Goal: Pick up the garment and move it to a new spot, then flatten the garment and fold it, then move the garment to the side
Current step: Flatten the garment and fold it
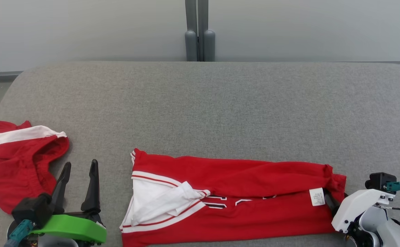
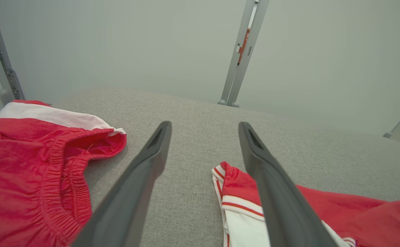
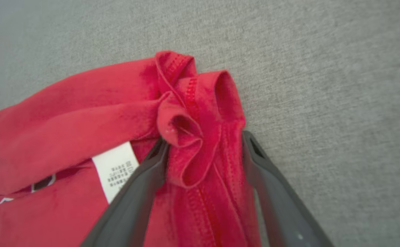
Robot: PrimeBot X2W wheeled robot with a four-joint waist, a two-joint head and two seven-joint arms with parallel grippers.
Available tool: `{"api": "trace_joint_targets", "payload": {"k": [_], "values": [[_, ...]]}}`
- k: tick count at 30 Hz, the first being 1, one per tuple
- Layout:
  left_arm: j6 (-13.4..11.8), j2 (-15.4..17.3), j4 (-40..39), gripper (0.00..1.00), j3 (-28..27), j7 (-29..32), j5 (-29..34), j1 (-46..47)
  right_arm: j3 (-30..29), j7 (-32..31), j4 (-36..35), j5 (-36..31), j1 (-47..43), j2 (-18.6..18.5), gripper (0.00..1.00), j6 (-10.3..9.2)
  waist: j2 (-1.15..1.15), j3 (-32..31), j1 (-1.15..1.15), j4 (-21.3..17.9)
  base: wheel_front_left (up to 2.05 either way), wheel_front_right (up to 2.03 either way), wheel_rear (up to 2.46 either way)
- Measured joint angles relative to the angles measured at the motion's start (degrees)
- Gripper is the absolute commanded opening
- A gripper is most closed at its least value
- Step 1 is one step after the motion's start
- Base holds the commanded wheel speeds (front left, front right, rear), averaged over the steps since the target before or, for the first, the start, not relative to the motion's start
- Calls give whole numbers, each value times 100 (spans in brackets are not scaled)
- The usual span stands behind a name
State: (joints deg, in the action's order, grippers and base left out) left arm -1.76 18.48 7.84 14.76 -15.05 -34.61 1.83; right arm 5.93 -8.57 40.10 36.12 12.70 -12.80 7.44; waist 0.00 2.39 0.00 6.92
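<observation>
The right gripper grabs the jersey by the bunched fold at its hem (image 1: 335, 187) next, which stands up while the red body (image 1: 264, 220) lies flat.
The garment (image 1: 237, 192) is a red jersey with white trim, lying folded lengthwise along the front of the grey padded surface (image 1: 200, 109). Its white-trimmed end points left and its bunched hem (image 3: 193, 113) points right. My right gripper (image 1: 333, 202) sits at that hem. In the right wrist view the right gripper (image 3: 205, 140) stands open, its fingers on either side of the bunched red fabric, beside a white care label (image 3: 115, 169). My left gripper (image 1: 80, 164) is open with nothing between its fingers, left of the garment's white-trimmed corner (image 2: 232, 192). In the left wrist view the left gripper (image 2: 205, 125) points across the surface.
A second red garment with a white band and elastic waist (image 1: 14, 164) lies crumpled at the left edge, close beside my left gripper, and also appears in the left wrist view (image 2: 31, 164). A pale wall with a grey post (image 1: 197, 31) stands behind the surface. Bare grey surface stretches behind the jersey.
</observation>
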Motion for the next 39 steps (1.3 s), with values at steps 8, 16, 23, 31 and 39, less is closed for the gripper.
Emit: {"api": "trace_joint_targets", "payload": {"k": [8,16,23,31,39], "values": [[33,-38,116,100,0,0,24,6,250,-398,-44,355,197,65,0,2,0,-38,0,86,0,0,0],[46,-90,175,100,-3,0,26,5,274,-676,-274,605,479,-257,0,4,0,-72,0,-10,0,0,0],[24,-134,188,100,-21,0,26,3,-25,-748,-612,594,644,-1020,0,5,0,-102,0,-177,0,0,0],[32,-168,269,100,-7,1,25,-10,-27,-999,-2007,913,581,-721,0,4,0,-201,0,-297,0,0,0],[64,-196,364,100,96,60,21,2,547,-1404,-3329,1230,76,156,0,3,0,-250,0,-112,0,0,0]]}}
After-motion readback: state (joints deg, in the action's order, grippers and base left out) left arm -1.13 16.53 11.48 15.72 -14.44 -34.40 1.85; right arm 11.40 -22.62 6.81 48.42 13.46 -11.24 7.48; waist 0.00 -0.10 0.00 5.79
